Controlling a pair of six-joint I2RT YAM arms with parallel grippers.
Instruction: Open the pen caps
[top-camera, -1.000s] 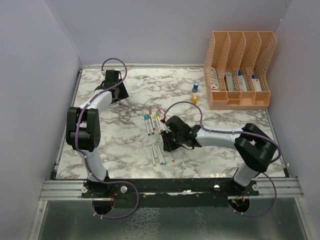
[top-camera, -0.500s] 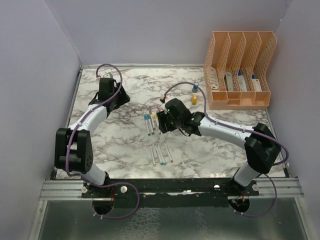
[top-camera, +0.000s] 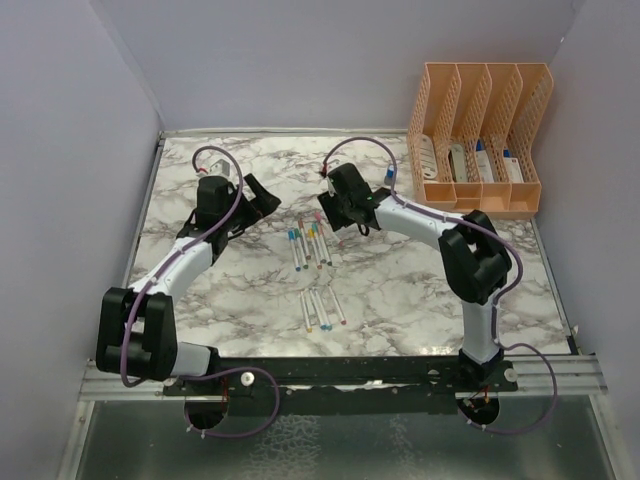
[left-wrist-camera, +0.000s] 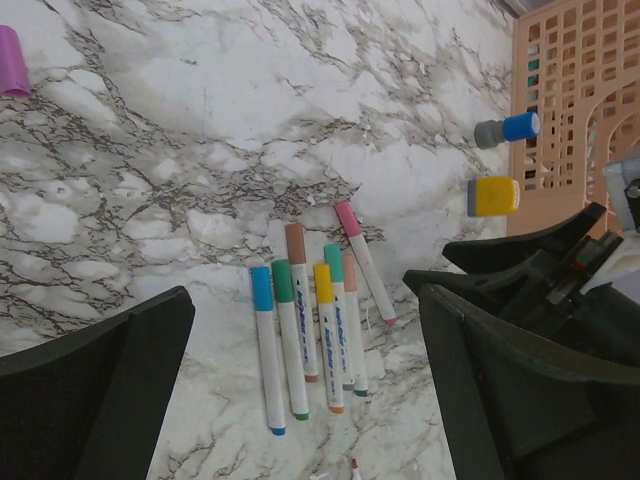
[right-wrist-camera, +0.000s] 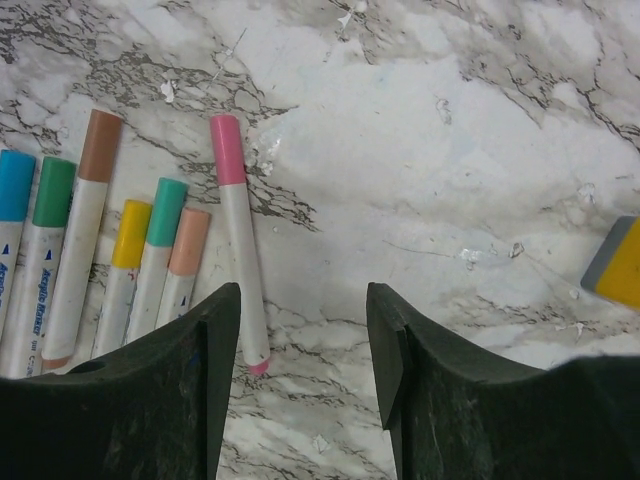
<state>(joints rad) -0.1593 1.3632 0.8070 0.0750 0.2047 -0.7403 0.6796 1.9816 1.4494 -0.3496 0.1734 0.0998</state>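
I will next hold the pink pen by its white body (top-camera: 324, 229) (right-wrist-camera: 245, 272) with my right gripper. The pink cap then stays free for my left gripper to open.
Several capped pens (left-wrist-camera: 300, 320) lie side by side on the marble table, with blue, green, brown, yellow, teal, peach and pink caps (left-wrist-camera: 347, 217). They also show in the right wrist view (right-wrist-camera: 150, 260) and the top view (top-camera: 308, 243). My left gripper (left-wrist-camera: 300, 400) is open and empty, hovering left of them (top-camera: 262, 197). My right gripper (right-wrist-camera: 305, 370) is open and empty, with its left finger (right-wrist-camera: 170, 400) beside the pink pen (right-wrist-camera: 240, 260); in the top view it is just behind the row (top-camera: 330, 218). One loose pink cap (left-wrist-camera: 10, 75) lies apart.
A second group of pens (top-camera: 322, 308) lies nearer the arm bases. A stubby blue bottle (left-wrist-camera: 508, 128) and a yellow one (left-wrist-camera: 493, 196) stand beside the peach file organiser (top-camera: 480, 140) at the far right. Walls close in the table's left and back.
My right gripper has moved from the near pen group away to the far row of capped pens. My left gripper has swung from the far left corner rightward towards that row.
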